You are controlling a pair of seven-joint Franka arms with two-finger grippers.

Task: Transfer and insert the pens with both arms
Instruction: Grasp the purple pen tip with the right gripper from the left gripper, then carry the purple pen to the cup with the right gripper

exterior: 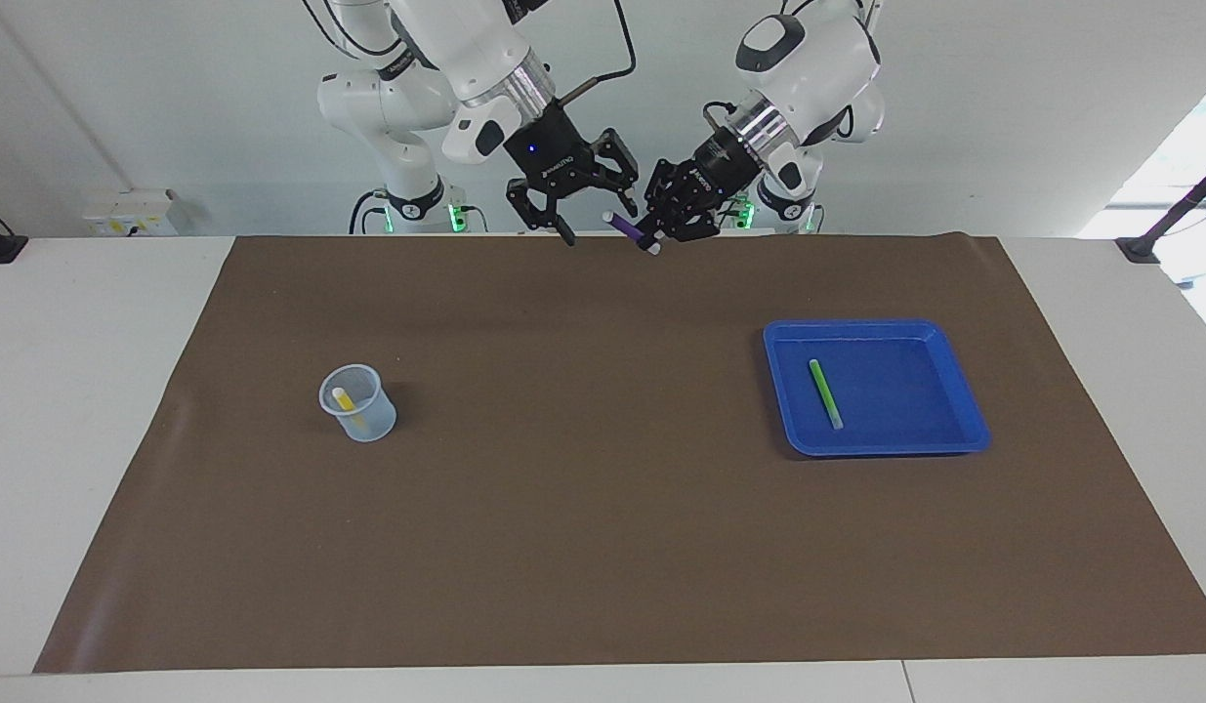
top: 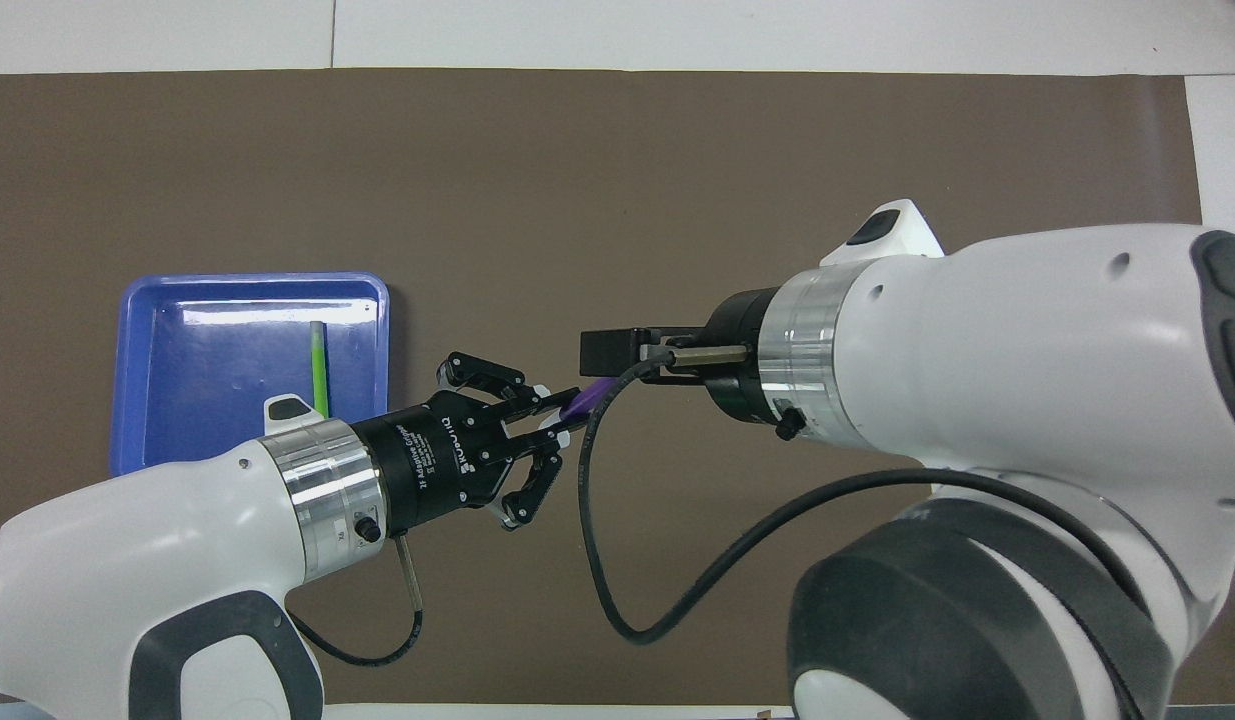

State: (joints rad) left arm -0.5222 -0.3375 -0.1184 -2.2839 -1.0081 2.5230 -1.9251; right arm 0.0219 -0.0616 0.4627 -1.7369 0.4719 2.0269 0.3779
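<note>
Next, my right gripper grabs the purple pen by its loose end [top: 603, 386], since my left gripper's fingers already cover one end of it.
My left gripper [exterior: 658, 232] is shut on the purple pen [exterior: 624, 226] and holds it high in the air over the middle of the mat; both show in the overhead view, gripper [top: 560, 418] and pen [top: 583, 400]. My right gripper [exterior: 597, 217] is open beside it, with the pen's free end between or just at its fingers. The green pen [exterior: 825, 392] lies in the blue tray [exterior: 876, 328]; it also shows in the overhead view [top: 318, 365]. The yellow pen [exterior: 346, 402] stands in a clear cup [exterior: 360, 410].
A brown mat [exterior: 603, 508] covers the table. The blue tray [top: 147, 300] sits toward the left arm's end, the cup toward the right arm's end. In the overhead view the right arm hides the cup. My two arms with green-lit bases [exterior: 417, 205] stand at the back.
</note>
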